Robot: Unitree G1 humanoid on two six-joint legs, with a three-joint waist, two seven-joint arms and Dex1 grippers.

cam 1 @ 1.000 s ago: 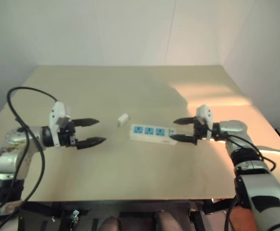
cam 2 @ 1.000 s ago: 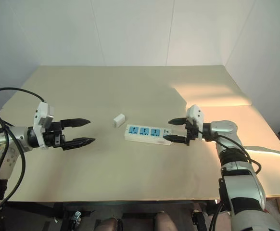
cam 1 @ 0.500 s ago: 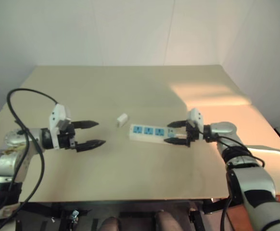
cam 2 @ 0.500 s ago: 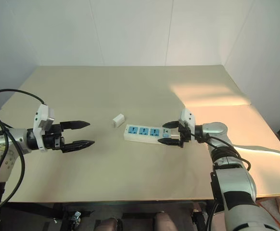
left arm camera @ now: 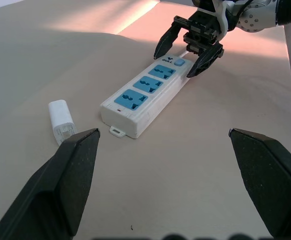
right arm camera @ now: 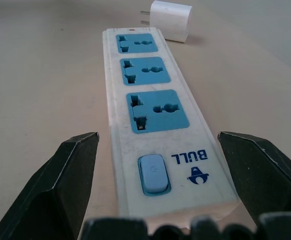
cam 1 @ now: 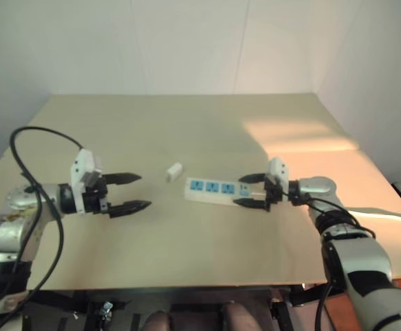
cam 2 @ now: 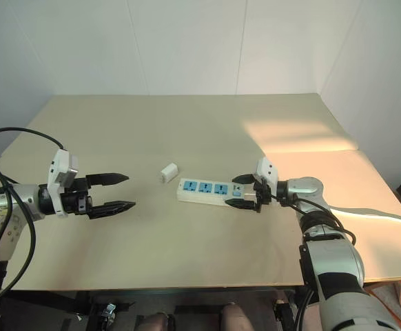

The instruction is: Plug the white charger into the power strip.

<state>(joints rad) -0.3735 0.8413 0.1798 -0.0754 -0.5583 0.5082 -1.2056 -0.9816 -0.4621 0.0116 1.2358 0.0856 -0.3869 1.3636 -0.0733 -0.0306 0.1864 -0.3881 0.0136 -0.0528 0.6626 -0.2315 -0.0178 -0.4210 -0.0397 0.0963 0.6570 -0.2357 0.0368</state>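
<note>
Next, my right gripper grabs the power strip by its switch end (cam 1: 244, 191), to hold it steady for plugging in the charger (cam 1: 175, 171).
The power strip (cam 1: 216, 189) lies flat mid-table, white with three blue sockets and a blue switch (right arm camera: 154, 174) at its right end. The white charger (cam 1: 175, 171) lies on its side just off the strip's left end, prongs (right arm camera: 144, 14) showing, apart from both grippers. My right gripper (cam 1: 238, 192) is open and level with the tabletop, one finger (right arm camera: 74, 172) on each side of the switch end with a gap to the strip. My left gripper (cam 1: 144, 190) hovers open to the left of the charger, holding nothing, and points toward the strip (left arm camera: 144, 95).
The beige table (cam 1: 187, 131) has open surface behind and in front of the strip. Its front edge (cam 1: 187, 284) is close to me. A black cable (cam 1: 35, 138) loops over my left arm. A sunlit patch (cam 1: 304, 134) lies at the back right.
My right gripper has slid a little left, so its fingers reach further along the strip's switch end. The left gripper, the charger and the strip have stayed put.
</note>
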